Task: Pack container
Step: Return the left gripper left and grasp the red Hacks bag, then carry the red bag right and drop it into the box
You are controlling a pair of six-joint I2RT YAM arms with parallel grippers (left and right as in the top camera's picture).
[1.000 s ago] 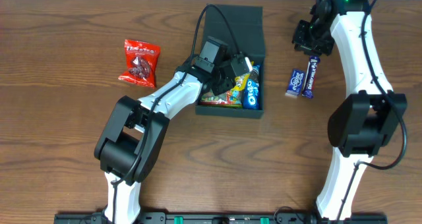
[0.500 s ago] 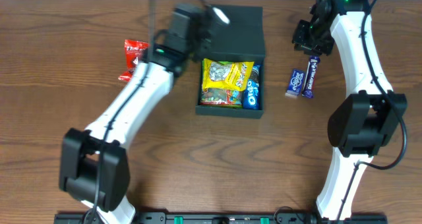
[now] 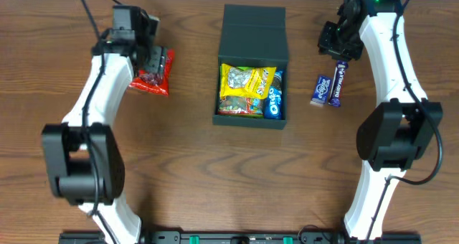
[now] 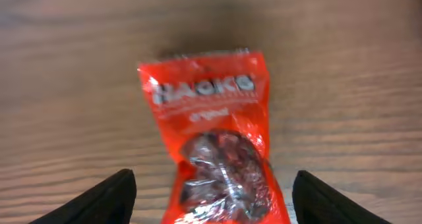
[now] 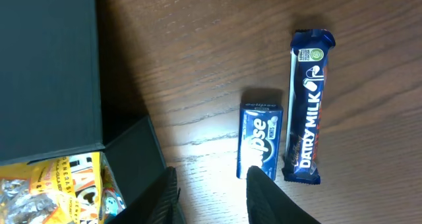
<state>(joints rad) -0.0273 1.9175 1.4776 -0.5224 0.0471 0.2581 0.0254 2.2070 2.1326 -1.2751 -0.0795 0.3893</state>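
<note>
My left gripper pinches the red snack packet point(image 3: 154, 80) across its middle at the clear window next, to pack it flat into the container.
The dark container point(image 3: 251, 118) stands open at mid-table, its flap lid point(image 3: 254, 25) laid back. Inside lie a yellow-green packet point(image 3: 244, 86) and a blue Oreo pack point(image 3: 275, 100). A red snack packet point(image 3: 154, 80) lies flat on the wood to the left. My left gripper point(image 3: 148, 57) hovers over it, open. In the left wrist view the red packet point(image 4: 214, 132) sits between the wide-apart fingertips point(image 4: 99, 201), untouched. My right gripper point(image 3: 337, 47) hangs at the far right, open, with bare wood between its fingers point(image 5: 270, 197).
A blue mint pack point(image 5: 262, 141) and a blue Dairy Milk bar point(image 5: 306, 105) lie side by side right of the container point(image 5: 49, 66). In the overhead view the mint pack point(image 3: 321, 90) and the bar point(image 3: 338, 82) lie just below my right gripper.
My left arm swung from over the container leftward to the red packet and its jaws opened wide. The right gripper stayed in place and its jaws looked unchanged.
</note>
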